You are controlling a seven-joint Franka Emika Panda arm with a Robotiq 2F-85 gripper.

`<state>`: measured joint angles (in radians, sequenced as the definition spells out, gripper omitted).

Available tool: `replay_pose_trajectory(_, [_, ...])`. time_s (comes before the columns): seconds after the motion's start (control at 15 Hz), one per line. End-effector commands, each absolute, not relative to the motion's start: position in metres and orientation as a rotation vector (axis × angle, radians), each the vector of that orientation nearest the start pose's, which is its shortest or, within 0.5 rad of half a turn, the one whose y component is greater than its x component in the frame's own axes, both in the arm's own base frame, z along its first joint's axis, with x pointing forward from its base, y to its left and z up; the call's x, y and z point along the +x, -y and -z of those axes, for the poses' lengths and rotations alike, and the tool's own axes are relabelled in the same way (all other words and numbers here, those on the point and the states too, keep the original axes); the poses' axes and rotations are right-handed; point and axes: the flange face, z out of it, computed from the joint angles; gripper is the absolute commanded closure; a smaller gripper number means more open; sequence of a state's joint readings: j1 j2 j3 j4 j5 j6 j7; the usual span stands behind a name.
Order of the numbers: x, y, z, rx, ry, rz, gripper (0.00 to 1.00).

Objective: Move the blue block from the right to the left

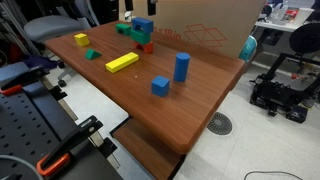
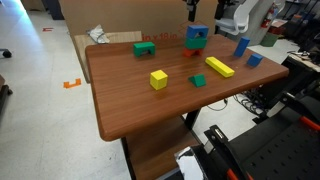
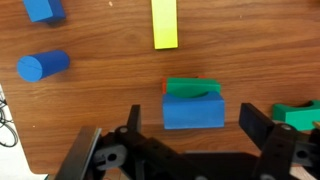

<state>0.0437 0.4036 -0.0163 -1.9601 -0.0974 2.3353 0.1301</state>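
Observation:
I should lower my gripper before I close it on the block, because my open fingers are above the top of the blue block [image 1: 143,25] [image 3: 193,110] in an exterior view and would miss it now.
The blue block [image 3: 193,110] is an arch on top of a green piece [image 3: 190,87], with a sliver of red [image 3: 164,86] showing at the stack's edge. In both exterior views the blue block [image 1: 143,25] [image 2: 196,36] tops this small stack at the table's far side. My gripper [image 3: 194,125] is open, with one finger on each side of the blue block and a gap on both sides. It hangs just above the stack [image 2: 192,14].
On the wooden table [image 1: 200,100] are a blue cylinder [image 1: 182,66], a small blue cube [image 1: 160,86], a long yellow block [image 1: 122,62], a yellow cube [image 1: 80,40], a small green block [image 1: 91,55] and a green arch [image 2: 146,47]. A cardboard box [image 1: 200,30] stands behind the table.

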Motion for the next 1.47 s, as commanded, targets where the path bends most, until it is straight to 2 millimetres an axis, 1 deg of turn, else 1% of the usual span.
replay_pose_trajectory(0.0, [0.625,-0.024,-0.259,-3.238,-0.010,-0.026,0.00])
replay_pose_trajectory(0.33, [0.632,-0.031,-0.251,-3.245,0.012,-0.041,0.00])
replay_pose_trajectory(0.73, [0.638,-0.027,-0.242,-3.250,0.010,-0.066,0.00])
replay_pose_trajectory(0.93, [0.640,-0.029,-0.237,-3.250,0.019,-0.087,0.00])
replay_pose_trajectory(1.0, [0.640,-0.030,-0.236,-3.250,0.020,-0.089,0.25])
replay_pose_trajectory(1.07, [0.640,-0.030,-0.235,-3.250,0.025,-0.093,0.28])
replay_pose_trajectory(1.13, [0.640,-0.031,-0.235,-3.249,0.031,-0.096,0.34])
replay_pose_trajectory(1.2, [0.639,-0.031,-0.236,-3.248,0.028,-0.094,0.44])
replay_pose_trajectory(1.33, [0.638,-0.031,-0.240,-3.247,0.020,-0.091,0.58])
replay_pose_trajectory(1.4, [0.638,-0.031,-0.244,-3.248,0.012,-0.087,0.58])
